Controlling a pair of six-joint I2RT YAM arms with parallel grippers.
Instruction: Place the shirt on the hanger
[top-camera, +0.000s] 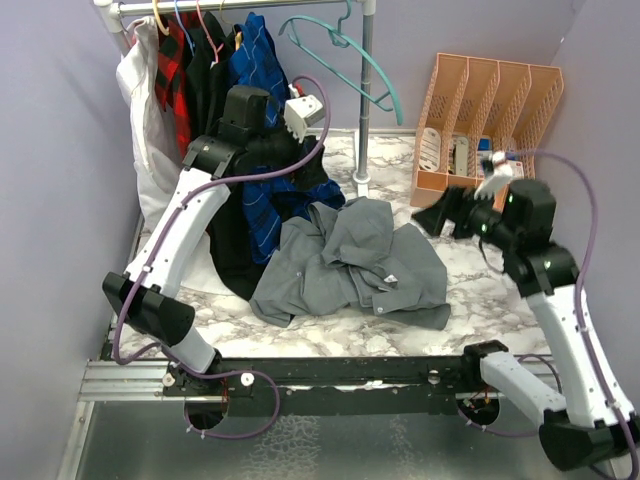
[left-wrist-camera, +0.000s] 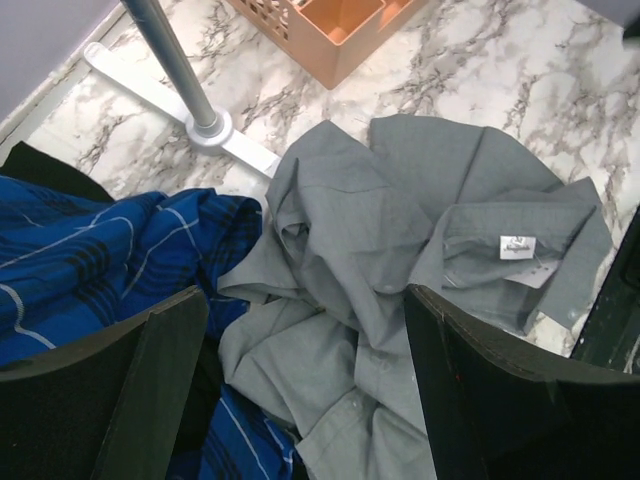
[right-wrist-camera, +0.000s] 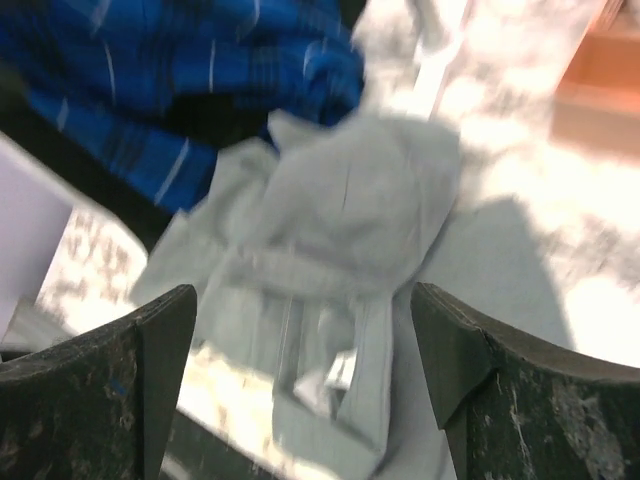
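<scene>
My right gripper grabs the teal hanger's end nearest the organiser next, so the opposite end stays free to enter the shirt.
The grey shirt lies crumpled on the marble table, its white neck label facing up. The teal hanger hangs by its hook from the rack rail, empty. My left gripper is open and hovers over the shirt's far left edge, among the hanging clothes. In the left wrist view the shirt lies between and beyond the open gripper. My right gripper is open and empty just right of the shirt. The blurred right wrist view shows the shirt beyond that open gripper.
A blue plaid shirt, a red-and-black plaid shirt and a white garment hang on the rack at back left. The rack pole stands behind the shirt. An orange file organiser stands at back right.
</scene>
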